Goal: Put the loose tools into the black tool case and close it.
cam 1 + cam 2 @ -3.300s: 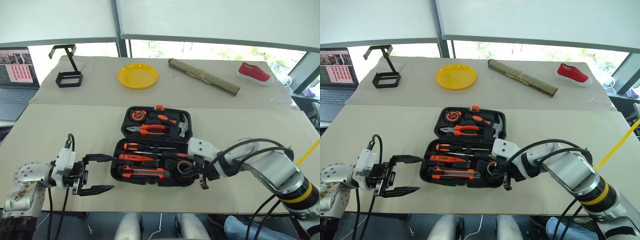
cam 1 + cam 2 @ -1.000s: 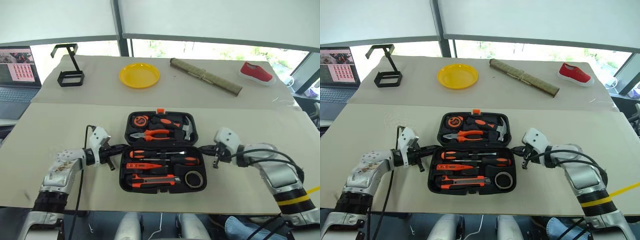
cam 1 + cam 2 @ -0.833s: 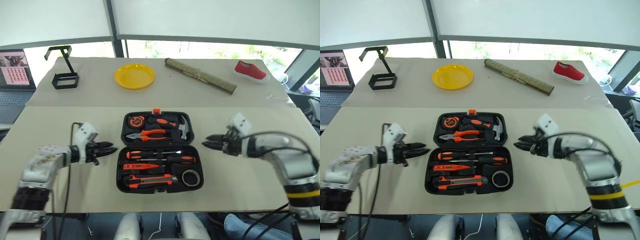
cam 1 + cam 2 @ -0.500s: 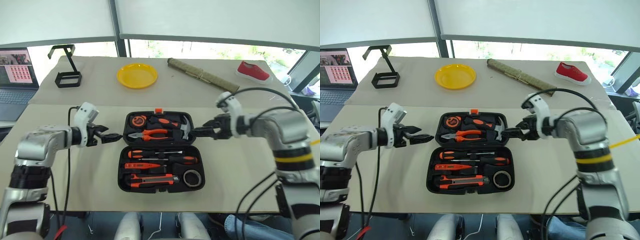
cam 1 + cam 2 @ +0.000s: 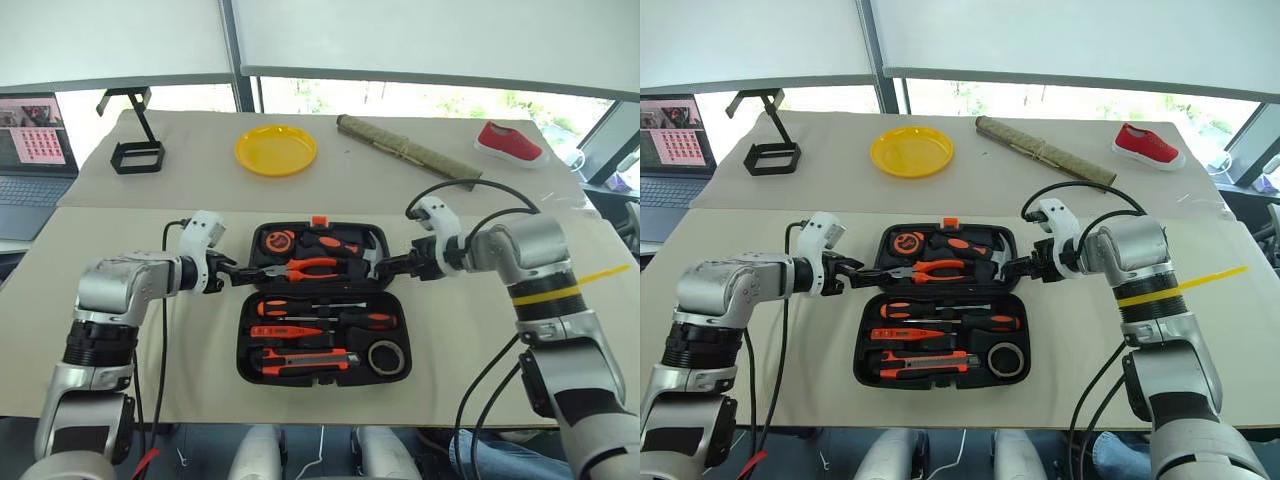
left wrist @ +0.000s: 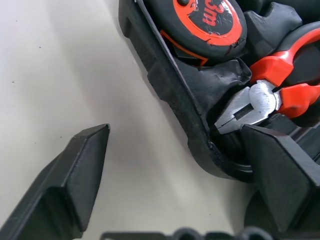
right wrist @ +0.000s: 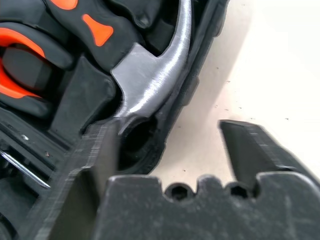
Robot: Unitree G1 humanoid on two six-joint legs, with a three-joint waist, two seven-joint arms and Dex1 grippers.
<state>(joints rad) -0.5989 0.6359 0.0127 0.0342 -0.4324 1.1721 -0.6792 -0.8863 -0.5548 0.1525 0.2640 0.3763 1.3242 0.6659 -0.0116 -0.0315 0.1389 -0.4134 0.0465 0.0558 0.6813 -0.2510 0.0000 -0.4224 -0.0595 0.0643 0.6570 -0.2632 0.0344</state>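
Observation:
I need to swing the black tool case [image 5: 243, 345] closed, so my left gripper should grab the lid's rim beside the pliers next.
The black tool case [image 5: 243, 345] lies open in the middle of the near table. Its near half holds two orange-and-black screwdrivers [image 5: 300, 306] [image 5: 362, 320], a slim orange screwdriver [image 5: 276, 331], the utility knife [image 5: 296, 352] and the dark roll [image 5: 386, 357]. The far half holds a tape measure [image 6: 210, 20], pliers [image 6: 252, 100] and a hammer [image 7: 150, 80]. My left gripper [image 5: 238, 273] is open, its jaws standing either side of the far half's left rim. My right gripper [image 5: 386, 265] is open too, set astride the right rim beside the hammer head.
On the far table stand a yellow plate [image 5: 276, 150], a black wire stand [image 5: 135, 148], a rolled mat [image 5: 405, 152] and a red shoe [image 5: 510, 143]. A laptop [image 5: 30, 150] sits at the far left.
The left gripper was open beside the case's near half and the right one at the case's right side; both then moved to the two side rims of the far half. The tools in the case have not moved.

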